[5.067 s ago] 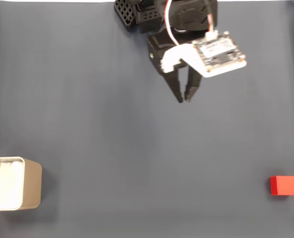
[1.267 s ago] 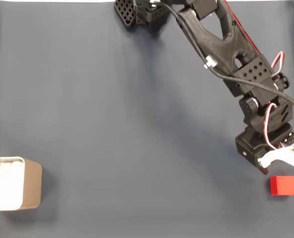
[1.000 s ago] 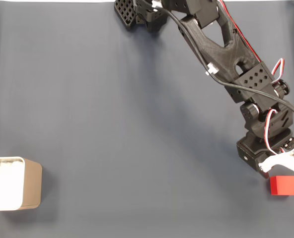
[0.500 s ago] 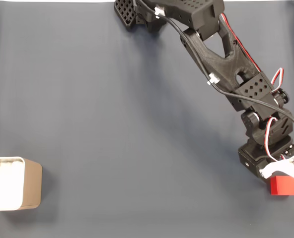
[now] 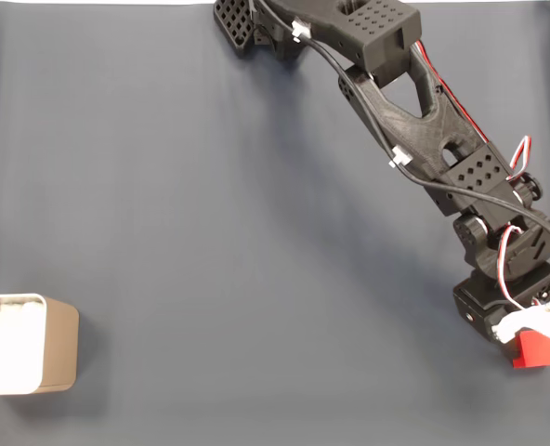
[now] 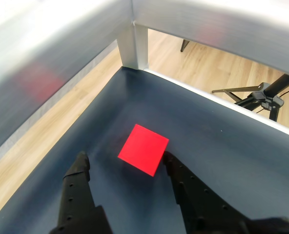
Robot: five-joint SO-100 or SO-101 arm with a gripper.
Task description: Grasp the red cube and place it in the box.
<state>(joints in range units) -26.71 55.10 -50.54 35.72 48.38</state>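
Note:
My gripper will grab the opposite sides of the red cube (image 5: 538, 350) next, so that I can place it in the box (image 5: 59, 346).
The red cube (image 5: 538, 350) lies at the far right of the dark mat in the fixed view, partly covered by the black arm's wrist. In the wrist view the red cube (image 6: 143, 148) sits on the mat just ahead of my gripper (image 6: 126, 160). The two black fingers stand apart, one on each side of the cube's near half, with the right fingertip (image 6: 170, 159) close to its corner; I cannot tell if it touches. The gripper is open. The box (image 5: 59, 346), beige with white lining, stands at the far left edge of the fixed view.
A metal frame post (image 6: 133, 45) and rail border the mat's corner just beyond the cube. Wooden floor and a black tripod (image 6: 261, 95) lie past the table edge. The arm's base (image 5: 256, 23) sits at the top centre of the fixed view.
The arm swung from the top centre out to the right, then lowered its wrist over the red cube, which now shows only partly beneath it. The cube has been nudged slightly right and turned a little; the box has not moved.

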